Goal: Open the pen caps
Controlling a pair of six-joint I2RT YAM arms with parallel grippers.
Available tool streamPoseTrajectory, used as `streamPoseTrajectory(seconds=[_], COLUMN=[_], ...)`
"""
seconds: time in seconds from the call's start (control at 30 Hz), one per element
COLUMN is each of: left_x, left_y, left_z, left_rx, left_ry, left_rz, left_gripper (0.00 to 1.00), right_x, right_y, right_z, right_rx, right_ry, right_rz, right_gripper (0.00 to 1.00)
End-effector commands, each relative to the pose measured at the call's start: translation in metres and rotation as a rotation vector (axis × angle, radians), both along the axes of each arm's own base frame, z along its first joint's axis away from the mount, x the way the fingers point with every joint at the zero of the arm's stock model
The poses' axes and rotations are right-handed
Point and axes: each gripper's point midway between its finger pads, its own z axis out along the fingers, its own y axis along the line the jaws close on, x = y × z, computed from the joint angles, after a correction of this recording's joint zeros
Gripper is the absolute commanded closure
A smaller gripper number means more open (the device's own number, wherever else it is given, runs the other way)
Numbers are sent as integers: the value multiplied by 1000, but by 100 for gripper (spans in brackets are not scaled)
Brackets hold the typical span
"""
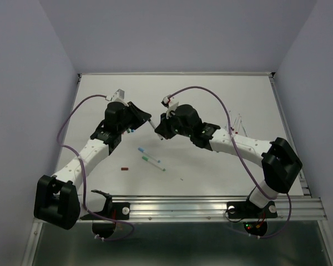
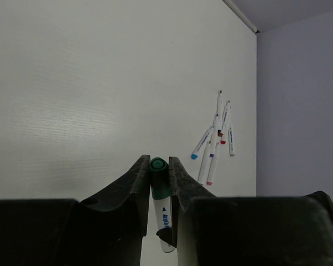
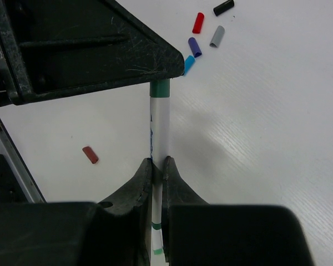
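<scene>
My left gripper's closed fingers are holding the green cap (image 2: 159, 178) tightly, so the cap would go up with them if I lifted now, whether or not the body of the pen follows.
A white pen is held in the air between both grippers. In the left wrist view my left gripper (image 2: 159, 160) is shut on its green cap (image 2: 159, 178), and the white barrel (image 2: 165, 221) runs back between the fingers. My right gripper (image 3: 159, 162) is shut on the same barrel (image 3: 159, 130); the green cap (image 3: 160, 87) disappears into the left gripper's dark fingers (image 3: 100, 50). The cap still sits on the pen. From above, the left gripper (image 1: 145, 118) and right gripper (image 1: 159, 128) meet tip to tip over the table's middle.
Loose caps lie on the table: red (image 3: 197, 22), black (image 3: 223, 7), grey (image 3: 217, 36), purple (image 3: 195, 47), blue (image 3: 188, 65) and a dark red one (image 3: 90, 154). Two pens (image 1: 153, 160) lie near the front. Several pens (image 2: 213, 144) lie clustered at the right.
</scene>
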Motion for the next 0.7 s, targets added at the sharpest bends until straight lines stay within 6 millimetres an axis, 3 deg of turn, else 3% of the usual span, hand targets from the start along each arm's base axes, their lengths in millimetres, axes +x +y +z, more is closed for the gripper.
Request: streamPoseTrajectory(seconds=[0.0, 0.1, 0.17, 0.23, 0.27, 0.37, 0.5, 0.6, 0.67], left_x=[27, 47, 63, 77, 83, 91, 93, 85, 78], left_y=[23, 38, 51, 65, 73, 85, 106, 95, 84], left_z=[54, 72, 81, 82, 91, 94, 91, 84, 81], left_rx=[43, 44, 35, 40, 33, 29, 40, 14, -11], left_ry=[-163, -195, -203, -199, -215, -219, -206, -203, -198], left_rz=[126, 194, 250, 312, 336, 371, 419, 356, 294], left_gripper=[100, 100, 100, 100, 100, 100, 100, 100, 100], right_x=[-29, -68, -106, -134, -146, -161, -156, -132, -105], right_y=[6, -4, -6, -5, -11, -20, -35, -37, -37], right_z=[11, -18, -36, -45, -56, -59, -61, -43, -23], right_rx=[17, -10, -22, -20, -16, 15, 21, 31, 37], right_ry=[7, 86, 134, 160, 198, 240, 228, 146, 60], right_rz=[162, 309, 402, 463, 466, 463, 357, 241, 130], right_gripper=[99, 99, 99, 99, 99, 99, 99, 99, 87])
